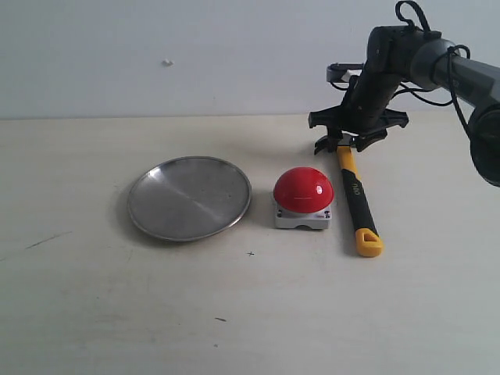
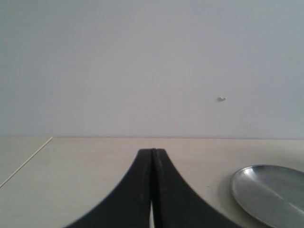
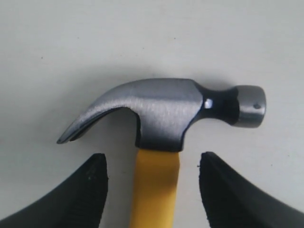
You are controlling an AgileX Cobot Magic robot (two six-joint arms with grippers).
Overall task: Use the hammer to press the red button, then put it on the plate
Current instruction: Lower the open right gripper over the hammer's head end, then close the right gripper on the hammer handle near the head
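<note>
I should next hold the hammer (image 1: pixel 356 197) with my right gripper by its yellow neck, just under the metal head. Then I can press the red button (image 1: pixel 303 190).
The hammer (image 1: pixel 356 197) lies flat on the table to the right of the red button (image 1: pixel 303 190), its yellow handle running toward the front edge. My right gripper (image 1: pixel 344 143) hovers over the head end, open. In the right wrist view the dark metal head (image 3: pixel 166 114) shows in full, and the yellow handle (image 3: pixel 156 190) passes between the two black fingers (image 3: pixel 80 194) with a gap on each side. The silver plate (image 1: pixel 190 197) sits left of the button and shows in the left wrist view too, as the plate (image 2: pixel 270 192). My left gripper (image 2: pixel 153 154) is shut with nothing in it and is outside the exterior view.
A pale wall stands behind the light wooden table (image 1: pixel 234 312). The table's left edge (image 2: pixel 26 161) shows in the left wrist view. The right arm (image 1: pixel 437 62) reaches in from the upper right.
</note>
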